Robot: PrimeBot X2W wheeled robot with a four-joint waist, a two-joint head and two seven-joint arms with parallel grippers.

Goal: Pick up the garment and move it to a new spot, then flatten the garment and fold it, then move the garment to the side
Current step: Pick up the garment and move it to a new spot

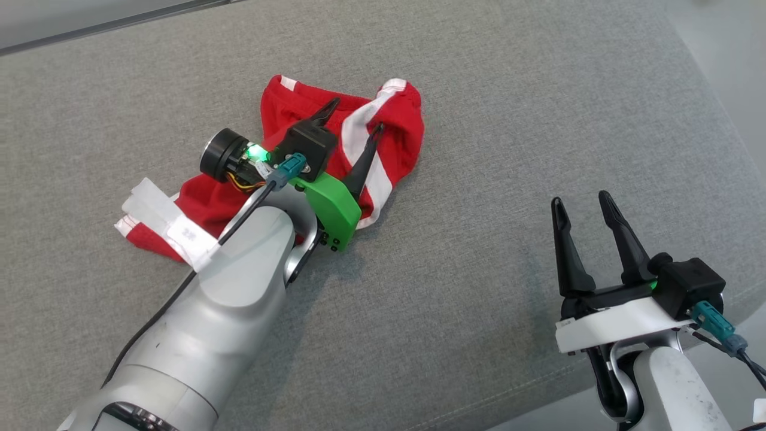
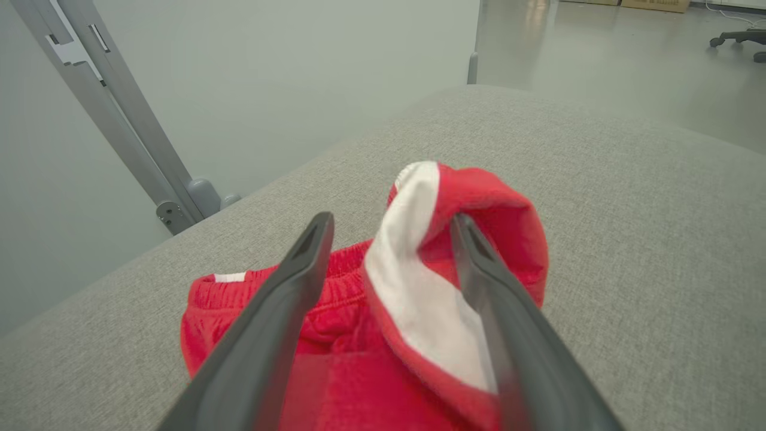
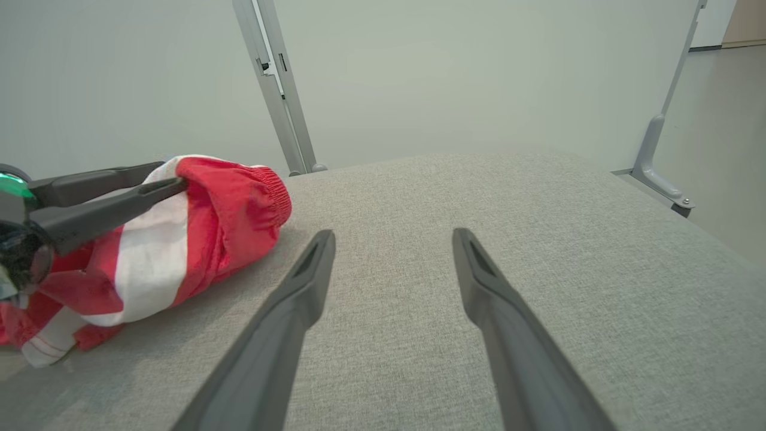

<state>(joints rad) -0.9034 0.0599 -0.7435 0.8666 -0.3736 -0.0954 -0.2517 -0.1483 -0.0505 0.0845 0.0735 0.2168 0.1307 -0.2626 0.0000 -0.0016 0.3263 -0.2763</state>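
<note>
The bunched garment has a white-edged hem corner on the side nearest my base. My left gripper should back off next, then pinch the garment by that corner.
A crumpled red garment point(image 1: 398, 129) with white stripes lies on the grey cushion point(image 1: 479, 120), left of centre. My left gripper point(image 1: 356, 117) hangs over it, open, its fingers straddling a raised fold with a white stripe point(image 2: 413, 287). The right finger touches the red cloth point(image 2: 502, 215). In the right wrist view the garment point(image 3: 227, 221) is a bunched heap at the left, with the left gripper's fingers point(image 3: 108, 197) reaching into its top. My right gripper point(image 1: 583, 203) stands open at the lower right, over bare cushion, nothing between its fingers point(image 3: 311, 275).
The cushion's right edge point(image 1: 712, 90) drops to a pale floor. Grey metal frame posts point(image 3: 281, 90) stand behind the cushion against a pale wall. An office chair base point(image 2: 739, 42) sits far off on the floor. Bare cushion lies between the two grippers.
</note>
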